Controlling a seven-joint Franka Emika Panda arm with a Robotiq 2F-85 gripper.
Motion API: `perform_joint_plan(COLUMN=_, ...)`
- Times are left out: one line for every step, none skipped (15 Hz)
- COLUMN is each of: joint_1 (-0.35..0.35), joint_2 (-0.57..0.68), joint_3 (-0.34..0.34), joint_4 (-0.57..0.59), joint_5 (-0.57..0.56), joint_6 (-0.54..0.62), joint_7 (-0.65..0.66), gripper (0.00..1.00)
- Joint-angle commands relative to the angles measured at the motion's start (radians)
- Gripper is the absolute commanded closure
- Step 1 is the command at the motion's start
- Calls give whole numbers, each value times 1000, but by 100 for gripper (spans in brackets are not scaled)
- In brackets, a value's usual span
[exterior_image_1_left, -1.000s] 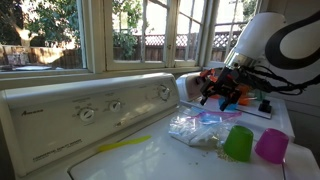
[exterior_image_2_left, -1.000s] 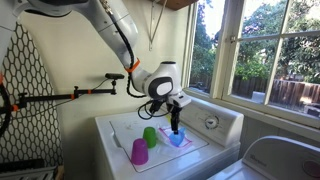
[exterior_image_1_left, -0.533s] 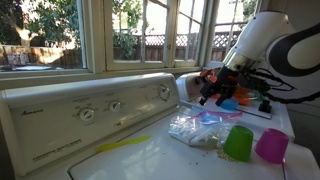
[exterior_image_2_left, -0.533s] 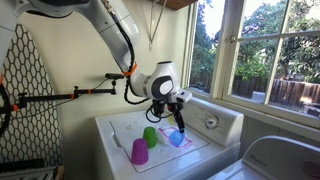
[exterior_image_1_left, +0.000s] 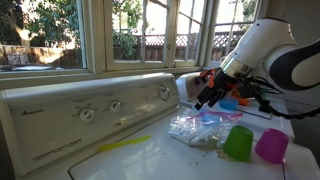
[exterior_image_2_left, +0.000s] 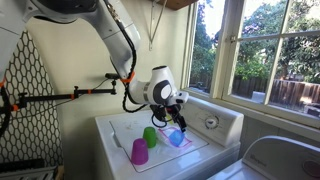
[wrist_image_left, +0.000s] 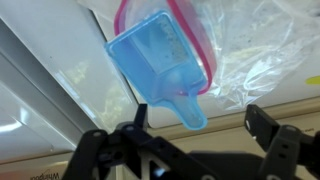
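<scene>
My gripper should move about 3 cm outward and lower about 2 cm first and then close on the handle, since the scoop's handle (wrist_image_left: 191, 111) still lies below my gripper's open fingers in the wrist view.
My gripper (wrist_image_left: 197, 120) is open and empty, its two black fingers standing wide on either side of the handle of a blue plastic scoop (wrist_image_left: 160, 65) below them. The scoop lies at the pink-sealed mouth of a clear zip bag (wrist_image_left: 250, 50) on the white washer top (exterior_image_1_left: 150, 160). In both exterior views the gripper (exterior_image_1_left: 212, 97) (exterior_image_2_left: 181, 122) hangs tilted just above the bag (exterior_image_1_left: 195, 127) and the scoop (exterior_image_2_left: 176, 139), apart from both. A green cup (exterior_image_1_left: 238, 142) and a pink cup (exterior_image_1_left: 271, 145) stand upside down beside the bag.
The washer's control panel with knobs (exterior_image_1_left: 90, 112) rises behind the bag, under the windows. A yellow utensil lies on the washer top. An ironing board (exterior_image_2_left: 30, 100) leans on the wall, and a second white machine (exterior_image_2_left: 280, 160) stands alongside.
The gripper has tilted further and lowered slightly, shifting toward the control panel. It stays open; scoop, bag and cups have not moved.
</scene>
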Motion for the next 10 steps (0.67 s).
perform_joint_plan(joint_1=55, joint_2=35, joint_3=-68, joint_4=32, joint_5=-108, joint_6=36, joint_7=22, gripper=0)
perform_joint_plan(joint_1=65, joint_2=40, joint_3=-81, joint_4=38, joint_5=-128, joint_6=44, joint_7=26, gripper=0)
perform_joint_plan(joint_1=77, joint_2=48, joint_3=-97, joint_4=47, joint_5=-148, joint_6=53, joint_7=29, gripper=0)
perform_joint_plan(joint_1=88, joint_2=54, joint_3=-112, joint_4=54, joint_5=-166, joint_6=54, joint_7=30, gripper=0)
perform_joint_plan(joint_1=98, joint_2=62, joint_3=-127, joint_4=61, joint_5=-181, joint_6=55, joint_7=30, gripper=0)
perform_joint_plan(joint_1=109, joint_2=70, joint_3=-141, joint_4=68, joint_5=-194, joint_6=53, joint_7=31, gripper=0)
perform_joint_plan(joint_1=121, joint_2=80, joint_3=-157, joint_4=77, joint_5=-208, joint_6=52, joint_7=35, gripper=0)
perform_joint_plan(joint_1=129, joint_2=87, joint_3=-168, joint_4=82, joint_5=-216, joint_6=50, joint_7=35, gripper=3)
perform_joint_plan(joint_1=137, joint_2=95, joint_3=-178, joint_4=87, joint_5=-222, joint_6=51, joint_7=35, gripper=26)
perform_joint_plan(joint_1=145, joint_2=102, joint_3=-186, joint_4=92, joint_5=-224, joint_6=52, joint_7=35, gripper=28)
